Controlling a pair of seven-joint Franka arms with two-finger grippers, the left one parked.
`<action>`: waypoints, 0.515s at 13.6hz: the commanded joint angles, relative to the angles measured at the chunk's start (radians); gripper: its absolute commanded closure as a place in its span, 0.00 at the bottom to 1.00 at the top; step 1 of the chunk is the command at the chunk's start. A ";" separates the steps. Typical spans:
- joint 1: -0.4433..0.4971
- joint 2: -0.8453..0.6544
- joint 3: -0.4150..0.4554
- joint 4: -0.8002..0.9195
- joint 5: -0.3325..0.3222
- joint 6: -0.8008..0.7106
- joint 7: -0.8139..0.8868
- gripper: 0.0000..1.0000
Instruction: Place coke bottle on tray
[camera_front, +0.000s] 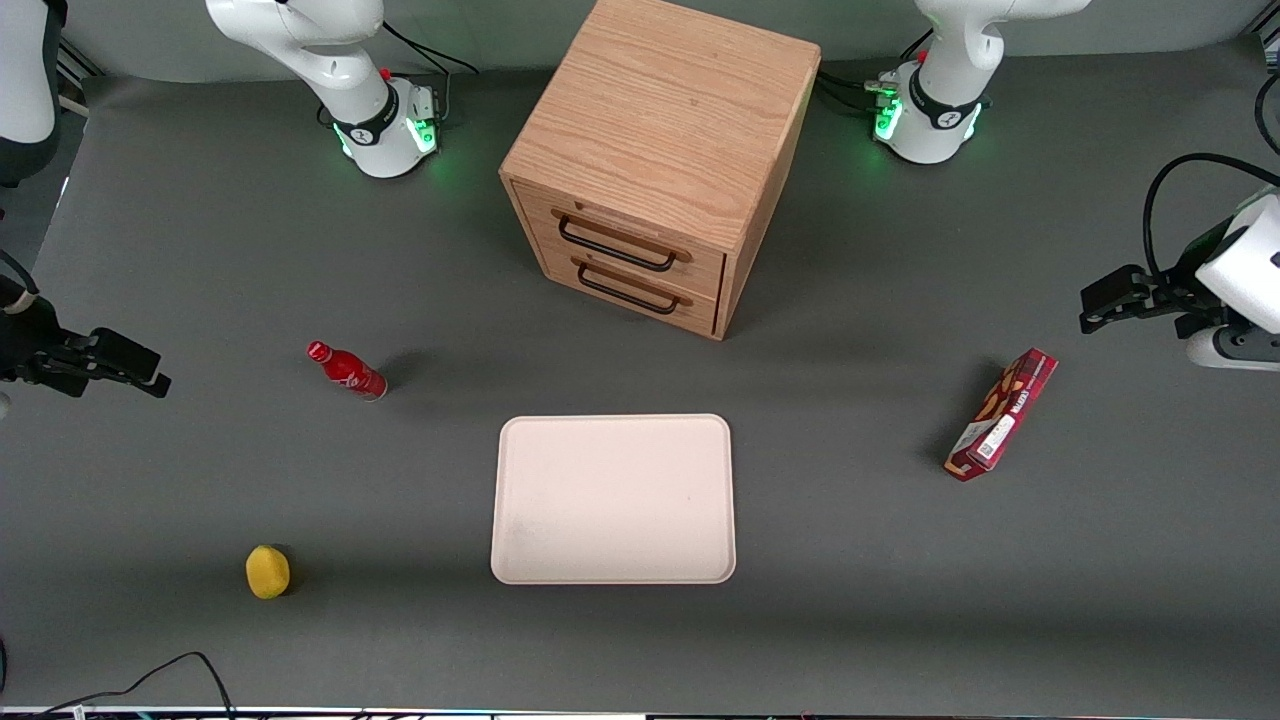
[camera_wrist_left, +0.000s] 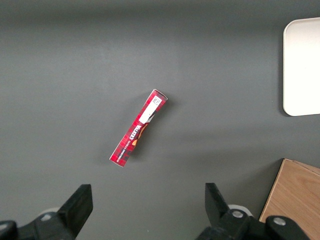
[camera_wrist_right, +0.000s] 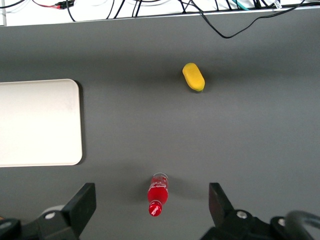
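To place the coke bottle on the tray (camera_front: 613, 498), my right gripper needs to grab its red cap (camera_front: 319, 350).
The coke bottle (camera_front: 347, 370), small, red and capped, stands upright on the dark table, beside the tray toward the working arm's end and slightly farther from the front camera. The pale pinkish-beige tray (camera_front: 613, 498) lies flat in front of the drawer cabinet with nothing on it. My right gripper (camera_front: 140, 368) hovers at the working arm's end of the table, apart from the bottle. In the right wrist view the gripper (camera_wrist_right: 151, 196) is open, high above the table, with the bottle (camera_wrist_right: 157, 194) showing far below between its fingers (camera_wrist_right: 84, 201) and the tray (camera_wrist_right: 37, 122) nearby.
A wooden two-drawer cabinet (camera_front: 650, 170) stands at the table's middle, farther from the front camera than the tray. A yellow sponge-like lump (camera_front: 268, 571) lies near the front edge. A long red snack box (camera_front: 1002, 414) lies toward the parked arm's end. Cables trail along the front edge.
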 joint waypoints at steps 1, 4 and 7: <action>0.003 -0.007 -0.003 -0.007 0.019 -0.010 -0.026 0.00; 0.001 -0.007 -0.003 -0.006 0.018 -0.010 -0.026 0.00; 0.003 -0.005 -0.003 -0.004 0.018 -0.010 -0.026 0.00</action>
